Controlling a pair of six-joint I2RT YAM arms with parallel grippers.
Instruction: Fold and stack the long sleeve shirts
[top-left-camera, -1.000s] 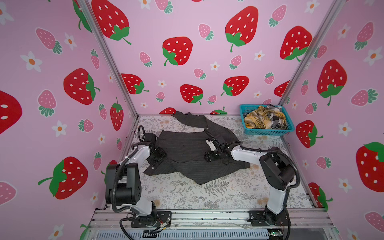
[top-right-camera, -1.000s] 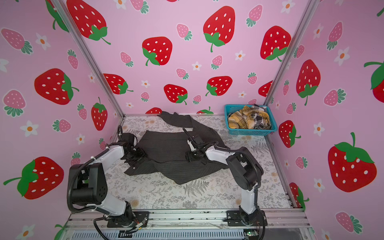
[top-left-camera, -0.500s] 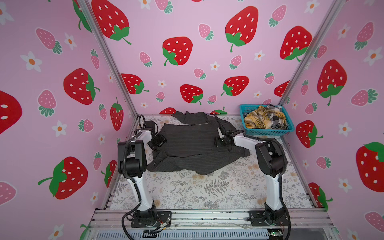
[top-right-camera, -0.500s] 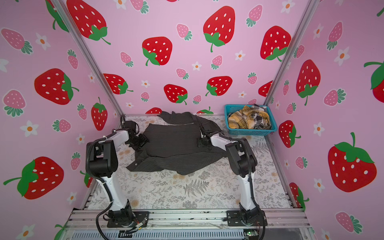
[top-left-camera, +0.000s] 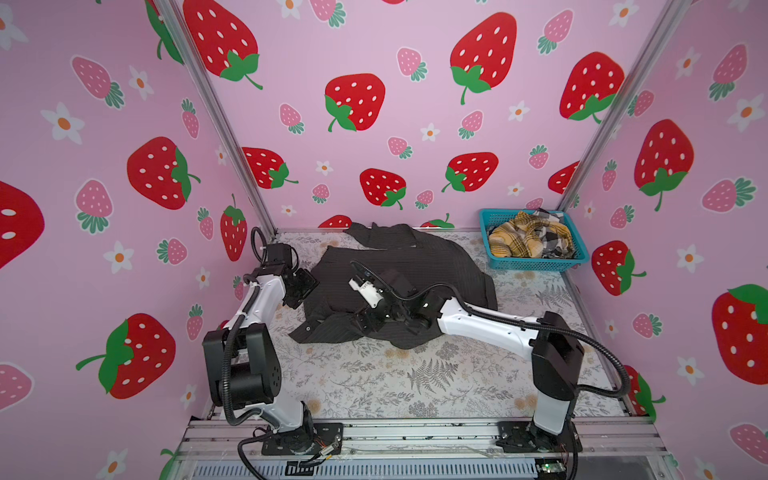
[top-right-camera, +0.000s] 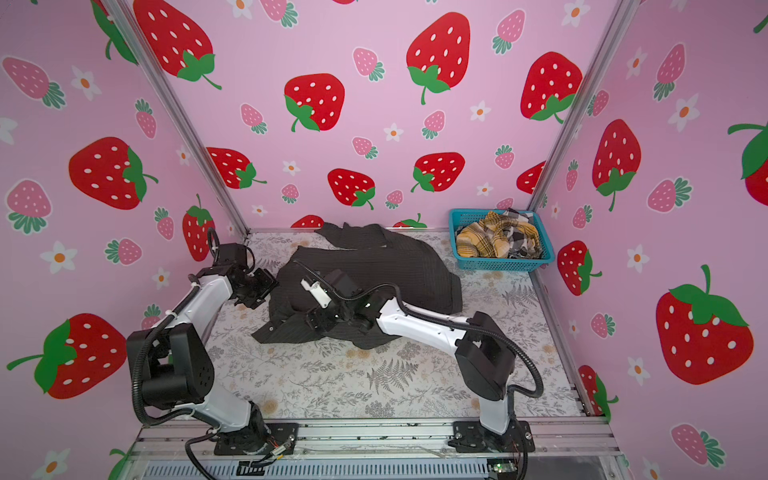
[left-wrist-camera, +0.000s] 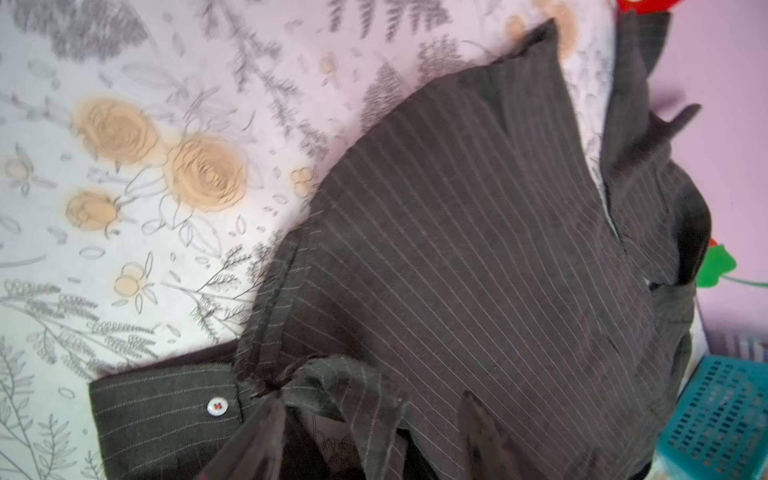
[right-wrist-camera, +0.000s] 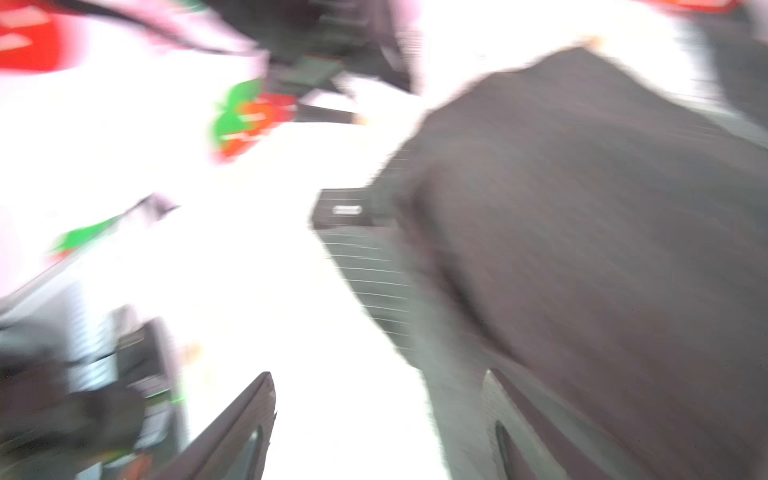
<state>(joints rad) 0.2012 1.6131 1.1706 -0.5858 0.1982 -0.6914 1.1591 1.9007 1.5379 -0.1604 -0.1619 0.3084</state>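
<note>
Next, my right gripper grabs the pinstriped shirt by its sleeve (top-left-camera: 337, 328) near the buttoned cuff (top-left-camera: 304, 329) to straighten and fold the shirt.
The dark pinstriped long sleeve shirt (top-left-camera: 415, 266) (top-right-camera: 386, 266) lies mostly spread flat at the back middle of the table, a buttoned cuff (left-wrist-camera: 217, 405) sticking out toward the front left. My left gripper (top-left-camera: 309, 286) (left-wrist-camera: 372, 397) is at the shirt's left edge, jaws apart, with a loose fold of cloth standing between its blurred fingers (left-wrist-camera: 482, 424). My right gripper (top-left-camera: 361, 322) (right-wrist-camera: 378, 374) reaches across over the shirt's front-left part and is open, one finger (right-wrist-camera: 511, 399) above the cloth. Two more shirts, mustard plaid (top-left-camera: 515, 241) and black-white check (top-left-camera: 552, 243), lie crumpled in the basket.
The teal basket (top-left-camera: 536, 264) (top-right-camera: 498, 264) stands in the back right corner. Pink strawberry walls close in the left, back and right sides. Floral table cover (top-left-camera: 415, 382) spreads in front of the shirt, with the arm bases on the front rail.
The shirt's body was slid back a little and still lies mostly flat. My right arm has swung forward and left across the shirt, jaws wider. The left arm drew back slightly.
</note>
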